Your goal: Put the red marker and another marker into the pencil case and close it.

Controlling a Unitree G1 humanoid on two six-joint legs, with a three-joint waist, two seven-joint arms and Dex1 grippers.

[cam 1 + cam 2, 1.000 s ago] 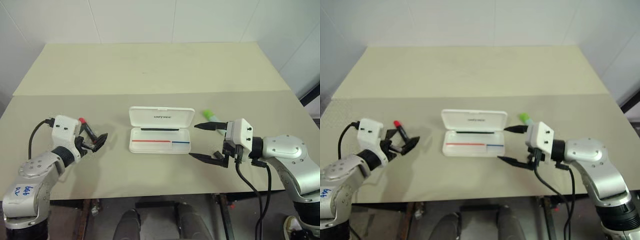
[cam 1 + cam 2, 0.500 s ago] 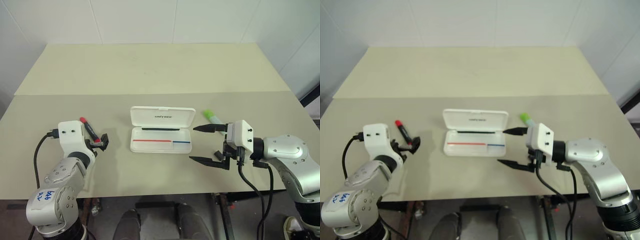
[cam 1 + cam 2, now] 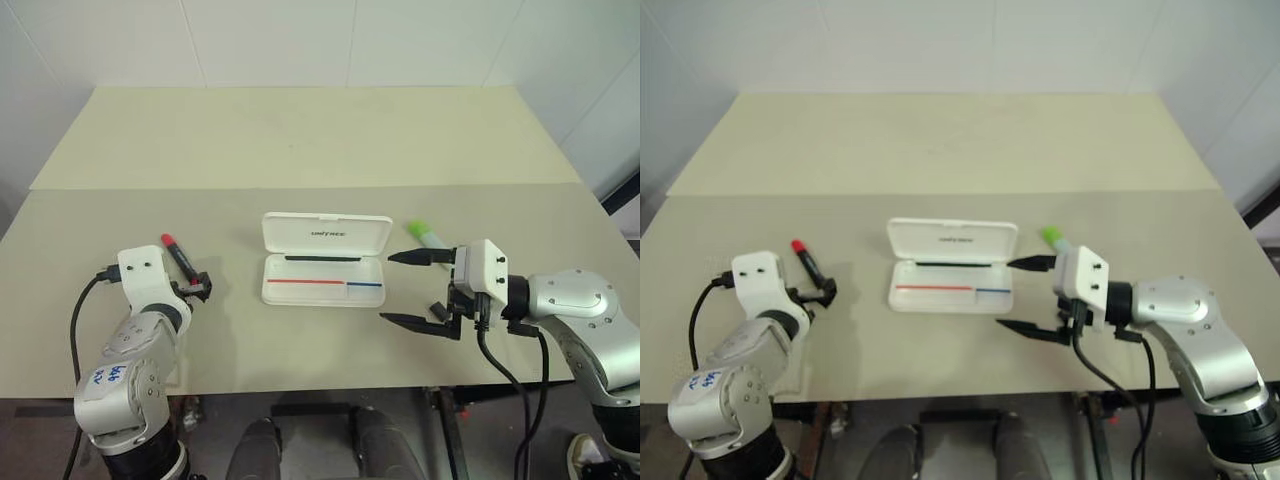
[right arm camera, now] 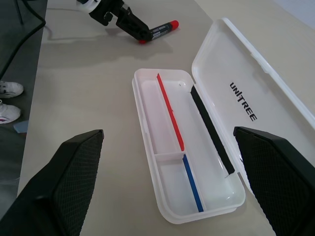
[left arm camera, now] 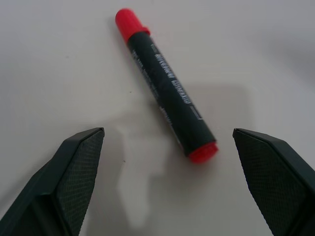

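My left gripper isn't ready to close yet: its fingers stop short of the marker's body, above the table. It should first move toward the red marker's black body [image 3: 181, 260] [image 5: 170, 93].
The red marker [image 3: 178, 258], black-barrelled with a red cap and red end, lies on the table left of the pencil case. My left gripper [image 3: 196, 288] is open just behind the marker's near end, with a finger to either side of that end [image 5: 165, 83] and not touching it. The white pencil case [image 3: 325, 222] lies open in the middle with its lid folded back [image 4: 256, 83]. A lime-green capped marker [image 3: 424, 234] lies right of the case. My right gripper [image 3: 386, 288] is open beside the case's right end, near the green marker, and holds nothing.
The case's tray has a red strip, a blue strip and a black strip along the hinge side [image 4: 209, 123]. A second beige table [image 3: 300, 140] adjoins at the back, beyond a seam. The front table edge runs just below both arms.
My left arm has dropped and its wrist has swung from pointing right to pointing forward at the red marker's near end. The right arm, the case and both markers have not moved.
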